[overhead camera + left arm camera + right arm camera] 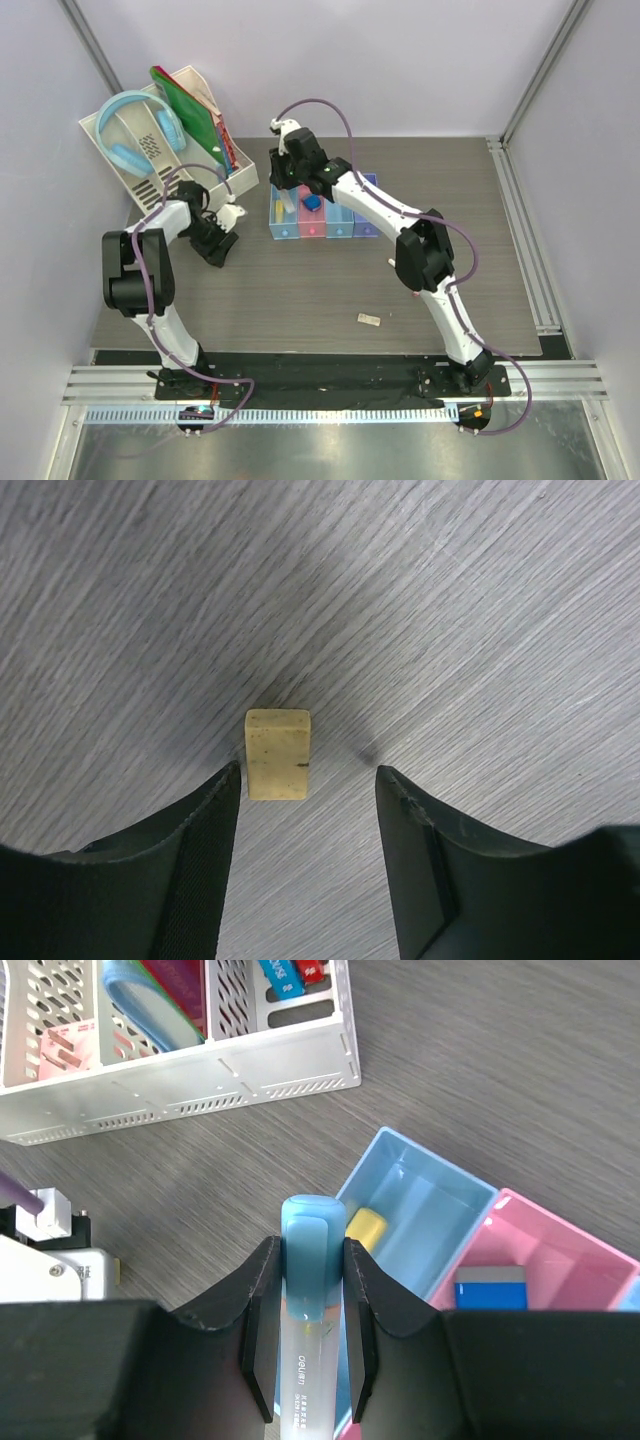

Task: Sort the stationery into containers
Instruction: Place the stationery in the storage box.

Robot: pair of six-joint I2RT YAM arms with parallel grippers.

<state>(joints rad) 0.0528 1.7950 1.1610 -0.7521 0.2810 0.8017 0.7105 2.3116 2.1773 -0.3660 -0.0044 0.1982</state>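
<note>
The near end of the small cream block point(278, 753) lies between the fingers of my left gripper, so closing now would catch it and my left gripper closes next.
My right gripper point(312, 1252) is shut on the light-blue-and-white tube point(312, 1230) and holds it over the first light blue bin point(440, 1195). That bin holds the tiny yellow piece point(365, 1228). The pink bin point(560, 1250) holds the blue square eraser point(490, 1288). In the top view this gripper point(284, 182) hangs over the left end of the bin row point(345, 222). My left gripper point(308, 772) is open just above the table, with a small cream block point(278, 753) at its fingertips, close to the left finger. A tan flat piece point(369, 319) lies on the table near the front. A pen shows in my right gripper.
The white slotted rack point(200, 185) stands at the back left with blue headphones point(135, 125) and green and red folders point(190, 110); it also shows in the right wrist view point(200, 1075). My left gripper point(220, 248) is just in front of it.
</note>
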